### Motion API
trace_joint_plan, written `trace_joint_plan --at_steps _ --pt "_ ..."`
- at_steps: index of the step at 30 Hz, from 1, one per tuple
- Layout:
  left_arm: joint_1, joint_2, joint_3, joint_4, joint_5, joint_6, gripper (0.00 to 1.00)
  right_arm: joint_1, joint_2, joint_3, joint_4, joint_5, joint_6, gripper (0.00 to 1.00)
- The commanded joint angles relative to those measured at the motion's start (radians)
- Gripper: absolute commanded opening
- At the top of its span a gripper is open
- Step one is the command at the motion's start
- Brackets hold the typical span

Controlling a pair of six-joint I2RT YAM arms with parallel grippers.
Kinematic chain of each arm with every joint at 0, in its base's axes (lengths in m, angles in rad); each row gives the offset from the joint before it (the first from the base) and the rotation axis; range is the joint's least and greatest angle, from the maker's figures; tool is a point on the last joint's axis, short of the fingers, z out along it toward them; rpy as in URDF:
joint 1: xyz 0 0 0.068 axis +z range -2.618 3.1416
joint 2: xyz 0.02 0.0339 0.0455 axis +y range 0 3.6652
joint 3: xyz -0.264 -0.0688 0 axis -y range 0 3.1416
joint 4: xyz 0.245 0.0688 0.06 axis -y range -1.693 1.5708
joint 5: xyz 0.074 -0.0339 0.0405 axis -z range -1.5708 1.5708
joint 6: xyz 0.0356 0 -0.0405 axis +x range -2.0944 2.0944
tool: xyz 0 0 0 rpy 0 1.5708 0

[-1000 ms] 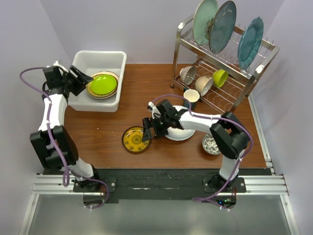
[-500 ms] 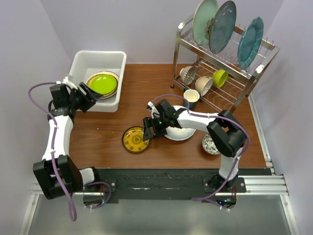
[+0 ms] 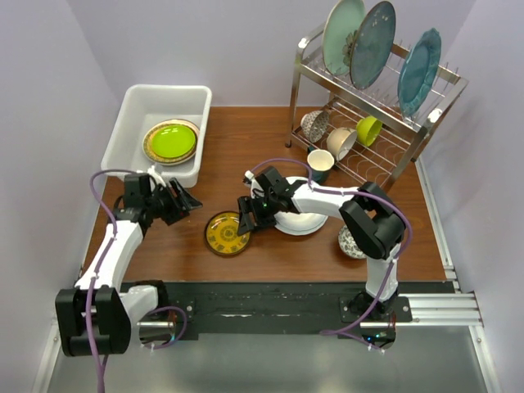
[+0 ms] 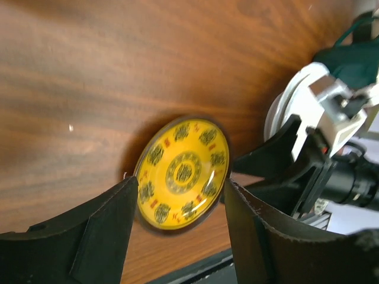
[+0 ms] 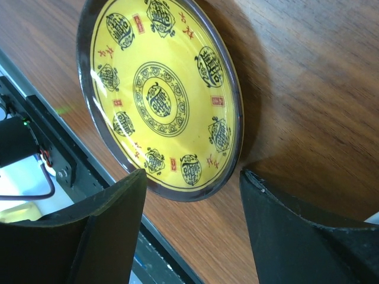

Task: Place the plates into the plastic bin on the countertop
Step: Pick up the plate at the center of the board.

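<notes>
My left gripper grips the yellow patterned plate (image 3: 227, 233) by its rim opposite my right gripper next, which leaves the plate's far rim free to enter the bin.
A yellow patterned plate (image 3: 227, 233) lies flat on the wood countertop (image 3: 164, 246). My right gripper (image 3: 246, 219) is open at the plate's right edge; its fingers flank the plate's (image 5: 160, 94) near rim. My left gripper (image 3: 187, 203) is open and empty, just left of the plate and pointing at it (image 4: 182, 171). The white plastic bin (image 3: 155, 102) stands at the back left and holds a lime green plate (image 3: 171, 141) on top of other plates. A white plate (image 3: 299, 227) lies on the countertop under my right arm.
A steel wire rack (image 3: 368, 106) at the back right holds large teal plates (image 3: 360, 41) on top and bowls below. A dark mug (image 3: 320, 162) stands by the rack. A small patterned bowl (image 3: 354, 241) sits beside my right arm.
My left arm has drawn back from the bin, moving nearer and to the right, to just left of the yellow plate. The right gripper has hardly moved.
</notes>
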Motion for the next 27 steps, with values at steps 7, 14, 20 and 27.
trace_joint_plan --at_steps 7,14,20,27 --pt "-0.052 -0.059 -0.163 -0.041 -0.066 -0.052 0.63 -0.003 0.017 0.027 -0.028 0.032 -0.011 0.67" --pt "-0.109 -0.004 -0.211 0.009 -0.059 -0.081 0.62 -0.001 0.018 0.025 -0.029 0.029 -0.014 0.68" --pt "-0.139 0.051 -0.266 0.101 -0.024 -0.117 0.59 -0.001 0.018 0.024 -0.028 0.027 -0.016 0.68" --pt "-0.149 0.093 -0.343 0.228 0.026 -0.154 0.51 -0.003 0.012 0.015 -0.003 0.001 -0.014 0.68"
